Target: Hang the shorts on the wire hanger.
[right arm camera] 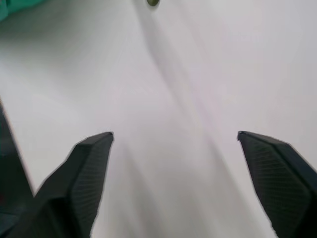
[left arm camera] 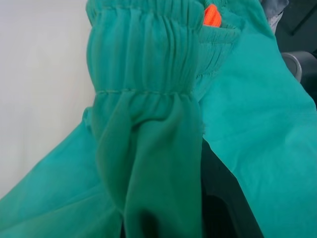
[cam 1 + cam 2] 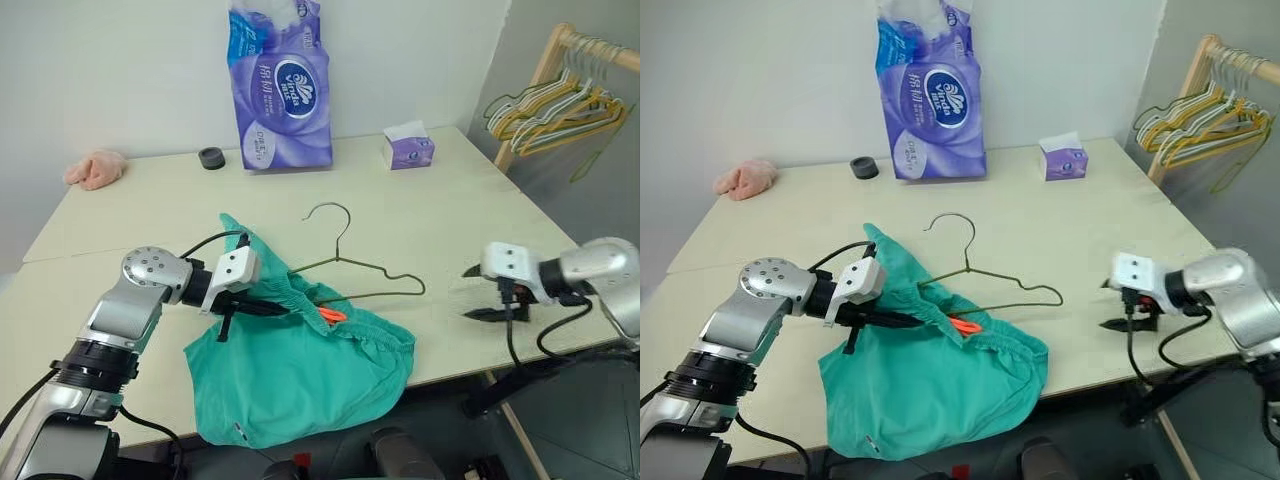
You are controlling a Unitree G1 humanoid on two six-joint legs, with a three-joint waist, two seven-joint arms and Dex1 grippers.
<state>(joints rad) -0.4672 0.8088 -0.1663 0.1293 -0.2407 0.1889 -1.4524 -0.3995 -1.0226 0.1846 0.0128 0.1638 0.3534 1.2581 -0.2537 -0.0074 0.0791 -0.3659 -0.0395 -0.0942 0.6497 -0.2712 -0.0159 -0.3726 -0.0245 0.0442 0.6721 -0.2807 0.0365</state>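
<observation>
The robot's right gripper should next slip the shorts over the wire hanger's bare end (image 3: 415, 287), so it should grab them by their gathered waistband's loose end (image 3: 398, 338).
The teal-green shorts (image 3: 300, 370) lie bunched at the table's front edge, partly hanging over it, with an orange drawstring (image 3: 334, 315) at the gathered waistband (image 2: 148, 59). My left gripper (image 3: 262, 309) is shut on the waistband's left part. The wire hanger (image 3: 342, 240) lies flat just behind, hook pointing away. Its left end is hidden by the shorts and its right end is bare. My right gripper (image 3: 478, 293) hovers open over bare table to the right of the hanger, with nothing between its fingers (image 1: 89, 163).
A purple tissue-roll pack (image 3: 280, 80), a small tissue box (image 3: 407, 148), a black ring (image 3: 211, 158) and a pink cloth lump (image 3: 96, 168) sit along the back of the table (image 3: 480, 200). A wooden rack with several hangers (image 3: 560, 105) stands off the right side.
</observation>
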